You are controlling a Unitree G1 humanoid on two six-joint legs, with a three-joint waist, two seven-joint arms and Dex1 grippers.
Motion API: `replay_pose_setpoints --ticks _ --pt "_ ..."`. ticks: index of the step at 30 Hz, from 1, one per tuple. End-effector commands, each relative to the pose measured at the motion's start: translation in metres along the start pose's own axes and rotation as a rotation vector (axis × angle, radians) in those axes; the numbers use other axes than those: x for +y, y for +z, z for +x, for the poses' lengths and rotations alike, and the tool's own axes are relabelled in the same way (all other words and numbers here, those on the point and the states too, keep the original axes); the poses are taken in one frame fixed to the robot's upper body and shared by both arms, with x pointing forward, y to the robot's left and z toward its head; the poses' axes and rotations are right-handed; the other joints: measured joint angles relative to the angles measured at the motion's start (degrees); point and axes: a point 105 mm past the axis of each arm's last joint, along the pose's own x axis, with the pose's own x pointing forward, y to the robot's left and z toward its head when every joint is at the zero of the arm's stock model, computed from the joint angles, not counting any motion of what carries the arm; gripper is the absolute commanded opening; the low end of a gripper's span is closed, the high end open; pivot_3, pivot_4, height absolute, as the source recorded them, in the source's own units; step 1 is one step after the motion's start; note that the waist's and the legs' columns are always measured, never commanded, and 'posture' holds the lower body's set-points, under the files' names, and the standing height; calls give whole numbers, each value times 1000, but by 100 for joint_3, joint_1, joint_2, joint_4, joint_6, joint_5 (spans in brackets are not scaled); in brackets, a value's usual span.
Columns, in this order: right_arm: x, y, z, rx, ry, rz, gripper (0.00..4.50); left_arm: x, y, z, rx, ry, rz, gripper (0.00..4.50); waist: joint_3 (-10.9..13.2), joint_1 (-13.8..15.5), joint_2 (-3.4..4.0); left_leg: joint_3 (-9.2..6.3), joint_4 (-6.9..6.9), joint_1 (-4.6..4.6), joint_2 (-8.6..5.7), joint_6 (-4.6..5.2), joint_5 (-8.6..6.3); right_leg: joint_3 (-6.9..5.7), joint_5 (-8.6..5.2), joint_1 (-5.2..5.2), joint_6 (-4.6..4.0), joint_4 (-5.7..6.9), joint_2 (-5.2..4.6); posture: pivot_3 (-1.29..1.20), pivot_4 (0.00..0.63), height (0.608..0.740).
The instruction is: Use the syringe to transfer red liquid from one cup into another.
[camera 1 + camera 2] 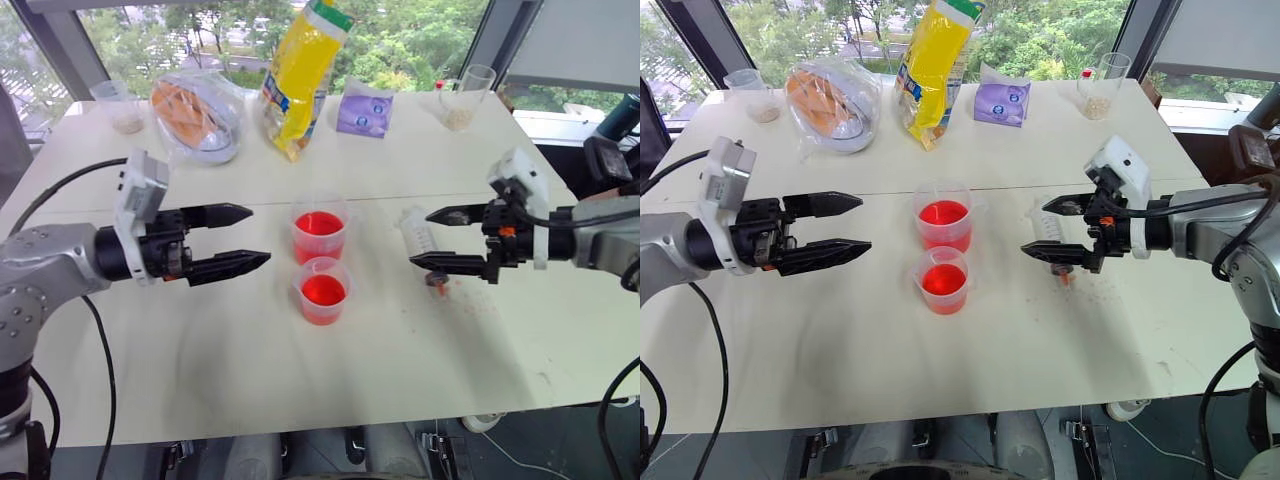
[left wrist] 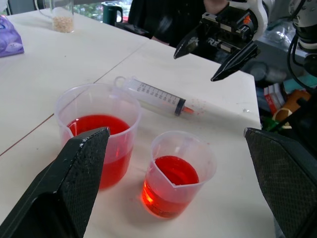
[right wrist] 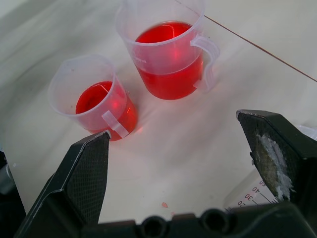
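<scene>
The right gripper grabs the syringe by its clear upper body (image 1: 417, 231) next, since red droplets spot the table around the syringe's wet tip.
Two clear cups of red liquid stand mid-table: a larger cup (image 1: 320, 236) behind and a smaller cup (image 1: 323, 291) in front. The syringe (image 1: 417, 236) lies flat on the table just right of them, its orange tip (image 1: 438, 284) toward the front. My right gripper (image 1: 420, 238) hovers open above the syringe, not touching it, as the left wrist view shows: syringe (image 2: 153, 95) on the table, right gripper (image 2: 194, 67) above it. My left gripper (image 1: 259, 236) is open and empty, left of the cups and pointing at them.
Along the far side stand a yellow bag (image 1: 300, 75), a purple packet (image 1: 364, 110), a clear bag over a bowl (image 1: 197, 115), a cup with grains (image 1: 462, 100) and another small cup (image 1: 120, 105). Red droplets spot the table (image 1: 470, 300) near the syringe's tip.
</scene>
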Motion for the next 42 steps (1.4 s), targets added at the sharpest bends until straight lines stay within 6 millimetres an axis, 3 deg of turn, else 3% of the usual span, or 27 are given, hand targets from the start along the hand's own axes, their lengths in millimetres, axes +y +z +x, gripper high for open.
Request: replay_pose_setpoints --ticks 1,17,25,37,42 --pt "0 9 -6 -5 -20 -49 4448 -4 8 -1 -31 -8 45 4500 0 0 0 0 0 0 0 0 0 0 0 0 0 0 0 0 150 740" --pt "-3 -1 -15 38 -52 -16 4448 -2 10 5 -53 -44 42 4500 0 2 0 0 1 1 -1 0 0 0 1 1 2 0 1 0 150 740" --pt "-28 -7 -20 109 -191 47 4448 3 6 13 -70 -46 52 4500 0 2 0 1 3 1 -2 0 0 0 1 3 2 0 0 0 150 740" --pt "-77 -41 31 332 -379 461 4448 8 2 25 -92 -69 79 4500 -2 -11 -3 7 4 -1 -3 -2 1 7 4 -3 1 4 3 0 150 740" --pt "-93 -51 52 415 -451 506 4448 5 -1 27 -98 -64 85 4500 -2 -6 -3 6 4 -5 -3 1 0 5 5 -5 2 4 2 0 150 740"
